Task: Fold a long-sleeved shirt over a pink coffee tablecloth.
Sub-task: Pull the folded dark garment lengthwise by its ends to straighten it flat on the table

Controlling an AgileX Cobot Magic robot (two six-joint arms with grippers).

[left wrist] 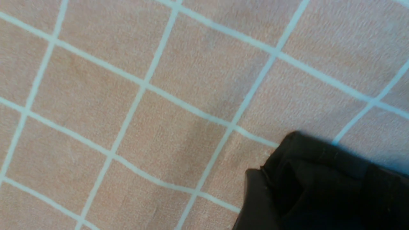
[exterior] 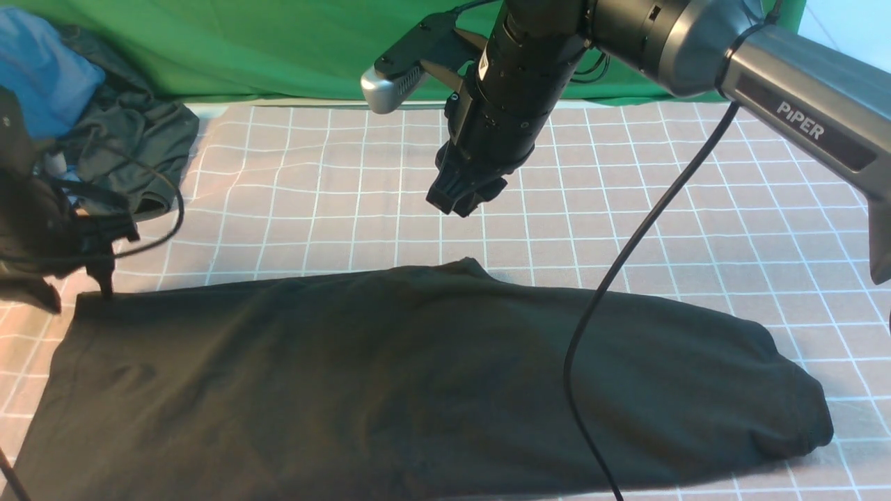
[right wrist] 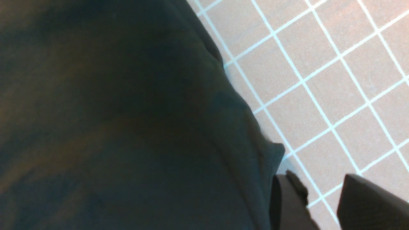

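The right gripper grabs the long-sleeved shirt (exterior: 418, 376) by its right end next, to fold it.
The black long-sleeved shirt (exterior: 418, 376) lies flat and folded across the near half of the pink coffee tablecloth (exterior: 626, 209), running from left to right. My left gripper (exterior: 104, 275) is at the shirt's far left corner, one tip touching the fabric. In the left wrist view one dark finger (left wrist: 255, 201) sits against that bunched corner (left wrist: 319, 179); the other finger is lost in the black, so its state is unclear. My right gripper (exterior: 463, 202) hangs above the cloth just beyond the shirt's far edge. In its wrist view it is open (right wrist: 322, 201), with only gridded cloth between the fingers, beside the shirt (right wrist: 111, 127).
A bright green cloth (exterior: 243, 49) hangs along the back. A blue garment (exterior: 42, 69) and a smaller dark garment (exterior: 132, 139) are heaped at the far left. The right arm's black cable (exterior: 626, 264) droops across the shirt toward the front edge.
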